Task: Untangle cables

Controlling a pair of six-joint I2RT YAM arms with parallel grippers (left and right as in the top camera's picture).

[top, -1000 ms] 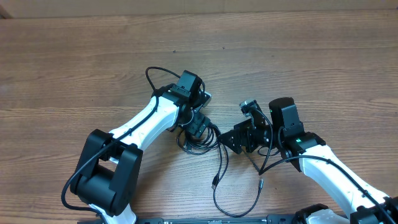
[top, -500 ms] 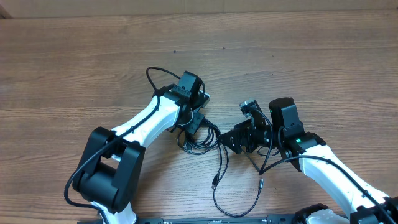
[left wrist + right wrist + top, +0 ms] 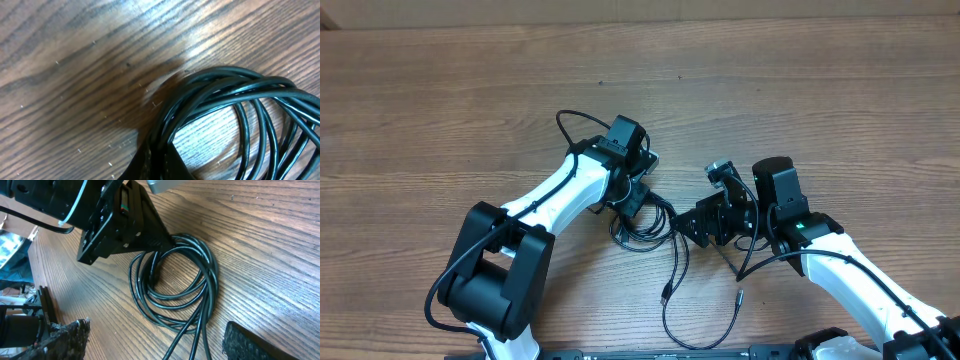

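My right gripper is going to grab the cables next at the coil's side opposite my left gripper, so the loops stay free to untangle.
The cables (image 3: 642,226) lie as a coil of thin black cord between the two grippers, with loose strands trailing toward the front edge and a small plug (image 3: 666,296) at one end. My left gripper (image 3: 634,203) is at the coil's far left edge, shut on a bundle of its strands. In the left wrist view the cables (image 3: 225,95) loop out from between the closed fingers (image 3: 150,162). My right gripper (image 3: 160,342) stands open just right of the coil, and the strands of the cables (image 3: 175,287) run between its padded fingertips (image 3: 67,337) without touching them.
A thicker black arm cable (image 3: 572,118) loops behind the left wrist. A second cord end (image 3: 740,295) lies near the right arm. Wooden table (image 3: 440,100) stretches bare to the left and far side.
My left gripper has closed on the coil's strands, having been open a second ago. The right arm has stayed still, and the coil of cables has shifted slightly to the right.
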